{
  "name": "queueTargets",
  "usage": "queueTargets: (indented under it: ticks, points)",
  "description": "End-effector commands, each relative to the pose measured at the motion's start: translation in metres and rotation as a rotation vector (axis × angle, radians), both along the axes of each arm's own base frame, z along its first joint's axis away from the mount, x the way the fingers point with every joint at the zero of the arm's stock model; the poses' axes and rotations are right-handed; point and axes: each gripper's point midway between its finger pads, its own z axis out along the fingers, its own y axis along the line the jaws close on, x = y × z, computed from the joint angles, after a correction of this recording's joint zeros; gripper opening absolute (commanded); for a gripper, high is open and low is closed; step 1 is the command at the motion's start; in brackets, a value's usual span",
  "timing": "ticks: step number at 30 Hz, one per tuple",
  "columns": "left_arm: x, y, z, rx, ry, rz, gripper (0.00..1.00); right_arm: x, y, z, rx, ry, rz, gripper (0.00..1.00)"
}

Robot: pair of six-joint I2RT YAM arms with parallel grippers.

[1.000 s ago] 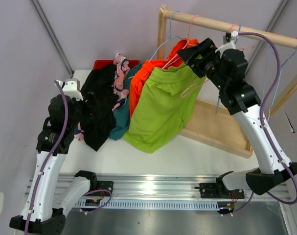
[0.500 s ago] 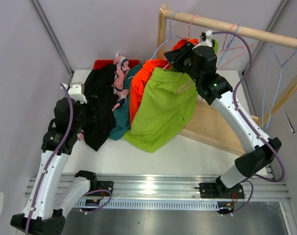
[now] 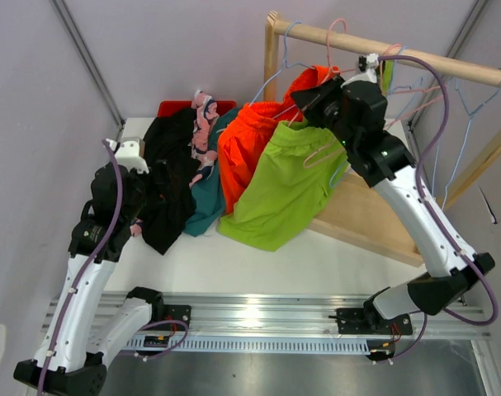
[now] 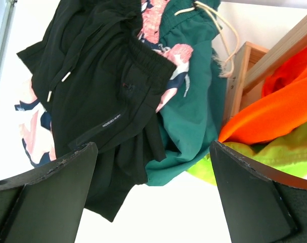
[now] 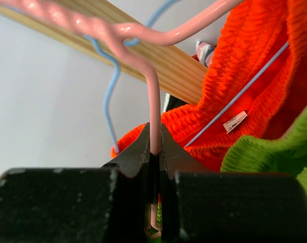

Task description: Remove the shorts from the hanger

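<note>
I will next grab the lime green shorts' side [image 3: 276, 143] just below the waistband with my left gripper, so I can slip the shorts off the held hanger.
The lime green shorts [image 3: 279, 190] hang on a pink hanger [image 3: 320, 153] whose hook is over the wooden rail [image 3: 432, 54]. My right gripper [image 3: 312, 95] is shut on one sloping arm of that pink hanger [image 5: 153, 101], fingertips [image 5: 143, 147] pinching the wire below the rail. Orange shorts [image 3: 246, 144] hang beside it on a blue hanger [image 5: 108, 111]. Black shorts [image 3: 167, 186], pink patterned shorts [image 3: 203, 124] and dark teal shorts [image 3: 207, 202] lie heaped on the table at the left. My left gripper [image 4: 153, 192] is open above the black [image 4: 102, 91] and teal [image 4: 193, 116] shorts, holding nothing.
The wooden rack's base [image 3: 374, 214] and upright post [image 3: 271, 49] stand at the back right. Several empty wire hangers [image 3: 473, 99] hang further right on the rail. A red object [image 3: 177, 107] shows behind the heap.
My right gripper has shut on one arm of the pink hanger and drawn it slightly right, swinging the lime green shorts. The left arm has barely moved.
</note>
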Motion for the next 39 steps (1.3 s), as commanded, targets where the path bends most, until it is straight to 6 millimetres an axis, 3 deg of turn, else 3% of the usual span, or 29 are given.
queueTargets:
  ticks: [1, 5, 8, 11, 12, 14, 15, 20, 25, 32, 35, 36, 39]
  points:
    - [0.000, -0.020, 0.044, -0.031, -0.105, -0.081, 0.99, -0.046, -0.028, 0.081, 0.082, -0.196, -0.004, 0.03]
    - [-0.005, -0.058, 0.072, -0.041, -0.182, -0.239, 0.99, -0.065, -0.023, 0.103, 0.132, -0.225, 0.074, 0.00]
    - [-0.020, -0.103, 0.107, -0.098, -0.294, -0.464, 0.99, -0.079, -0.013, 0.114, 0.170, -0.235, 0.158, 0.00]
    - [-0.048, -0.148, 0.122, -0.182, -0.358, -0.733, 0.99, -0.093, -0.002, 0.124, 0.206, -0.254, 0.238, 0.00]
    - [-0.054, -0.158, 0.139, -0.210, -0.433, -0.792, 0.99, -0.097, 0.003, 0.125, 0.214, -0.258, 0.258, 0.00]
    - [-0.070, -0.176, 0.144, -0.268, -0.447, -0.898, 1.00, -0.102, 0.009, 0.126, 0.223, -0.257, 0.289, 0.00]
    - [-0.075, -0.181, 0.156, -0.293, -0.495, -0.931, 0.99, -0.105, 0.012, 0.128, 0.227, -0.261, 0.302, 0.00]
    - [-0.100, -0.209, 0.160, -0.388, -0.527, -1.094, 0.99, -0.107, 0.015, 0.127, 0.227, -0.257, 0.314, 0.00]
    - [-0.111, -0.237, 0.145, -0.430, -0.497, -1.201, 0.99, -0.107, 0.016, 0.126, 0.232, -0.260, 0.316, 0.00]
    - [-0.110, -0.267, 0.125, -0.450, -0.459, -1.231, 0.99, -0.107, 0.020, 0.120, 0.249, -0.246, 0.334, 0.00]
    - [-0.095, -0.278, 0.115, -0.437, -0.435, -1.185, 0.77, -0.114, 0.019, 0.123, 0.269, -0.248, 0.351, 0.00]
    - [-0.088, -0.281, 0.110, -0.437, -0.427, -1.163, 0.52, -0.117, 0.018, 0.124, 0.275, -0.252, 0.357, 0.00]
    - [-0.080, -0.287, 0.100, -0.443, -0.410, -1.115, 0.00, -0.122, 0.009, 0.128, 0.300, -0.265, 0.350, 0.00]
